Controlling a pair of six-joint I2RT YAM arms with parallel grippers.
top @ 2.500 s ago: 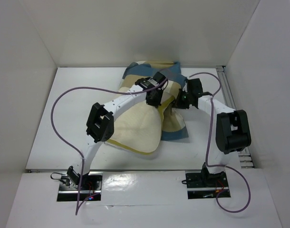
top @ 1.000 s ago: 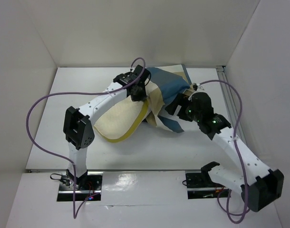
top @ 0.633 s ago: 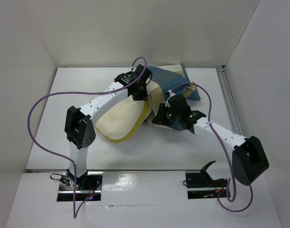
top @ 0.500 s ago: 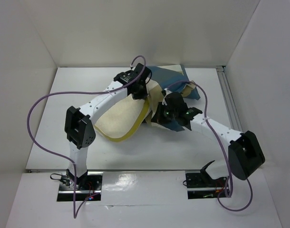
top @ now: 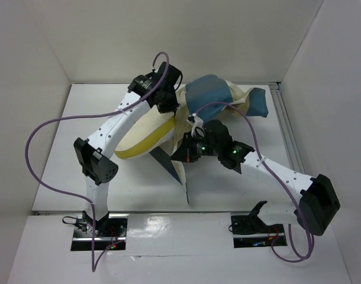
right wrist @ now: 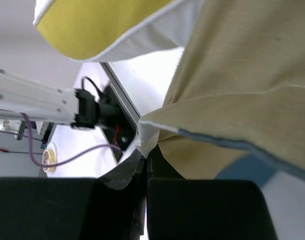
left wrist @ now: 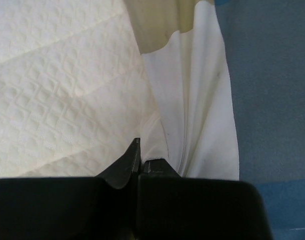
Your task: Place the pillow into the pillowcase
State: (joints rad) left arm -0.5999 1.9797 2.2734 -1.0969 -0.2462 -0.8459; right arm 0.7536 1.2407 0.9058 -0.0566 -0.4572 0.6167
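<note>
The pillowcase's white edge stays in my left gripper for now, as the edge and the tilted pillow are still held up above the table. I should lower my left gripper about 6 cm and move it about 3 cm to the right first, then let go of the edge.
The cream pillow [top: 142,133] with its yellow edge band lies left of centre, its far end under the checked blue-tan pillowcase [top: 211,97]. My left gripper [top: 168,106] is shut on the quilted pillow [left wrist: 57,90]'s cream cover beside the pillowcase's white inner edge [left wrist: 192,115]. My right gripper [top: 189,155] is shut on the case's near edge [right wrist: 150,137], lifted off the table so a flap [top: 179,168] hangs toward the front. The pillow's yellow band [right wrist: 97,25] shows above it in the right wrist view.
White walls enclose the table [top: 68,171] on three sides. A metal rail [top: 287,130] runs along the right edge. Purple cables [top: 44,130] loop from both arms. The arm bases [top: 97,228] sit at the near edge.
The right gripper has lifted the pillowcase opening, and the left one the pillow. The right gripper pulled its edge toward the front-left, so a flap now hangs down. The left gripper moved back and up. The pillow tilted.
</note>
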